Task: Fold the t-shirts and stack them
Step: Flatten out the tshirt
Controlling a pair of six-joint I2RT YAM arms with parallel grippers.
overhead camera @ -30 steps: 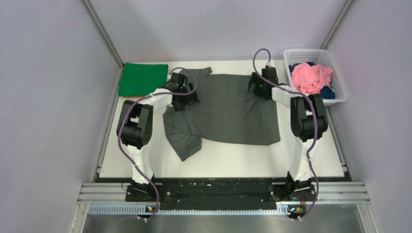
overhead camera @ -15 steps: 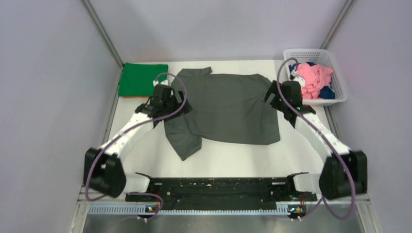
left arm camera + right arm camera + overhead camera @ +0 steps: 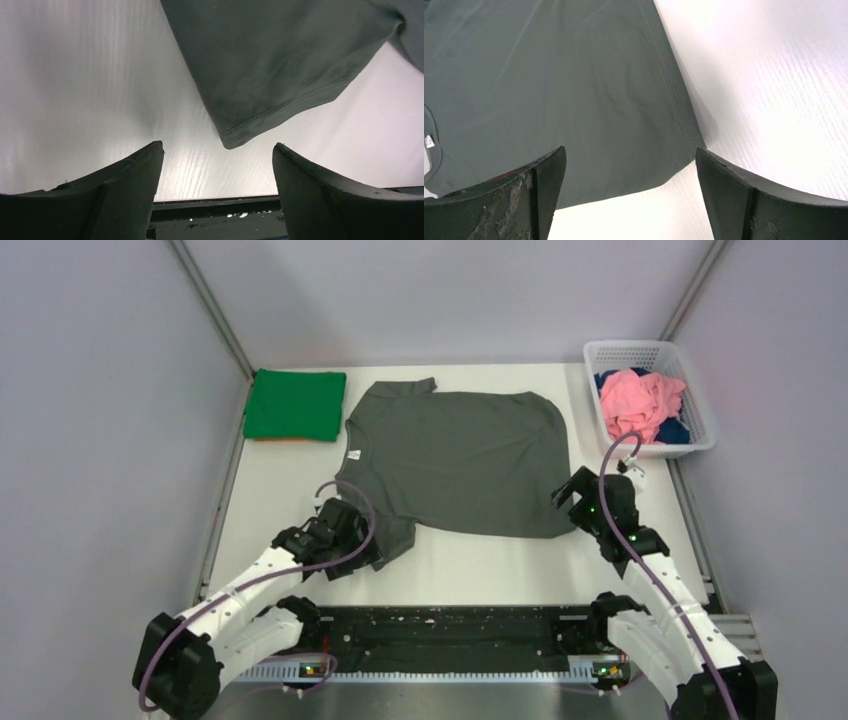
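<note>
My right gripper is about to grab the dark grey t-shirt's near hem corner (image 3: 568, 530) (image 3: 680, 162), so that it can stretch out the shirt's near side for spreading and folding.
The dark grey t-shirt (image 3: 460, 460) lies spread flat in the middle of the table, neck to the left. My left gripper (image 3: 352, 540) is open and empty at the tip of the shirt's near sleeve (image 3: 280, 65). My right gripper (image 3: 580, 502) is open and empty at the shirt's near right hem corner (image 3: 684, 150). The bright green t-shirt (image 3: 294, 405) lies folded at the far left. The pink t-shirt (image 3: 640, 398) and the dark blue one (image 3: 676, 430) lie crumpled in the basket.
The white lattice basket (image 3: 700, 400) stands at the far right corner. A black rail (image 3: 450, 625) runs along the table's near edge. An orange edge (image 3: 290, 439) shows under the green shirt.
Both arms have drawn back from the shirt's far corners to its near edge. The shirt lies let go and flat.
</note>
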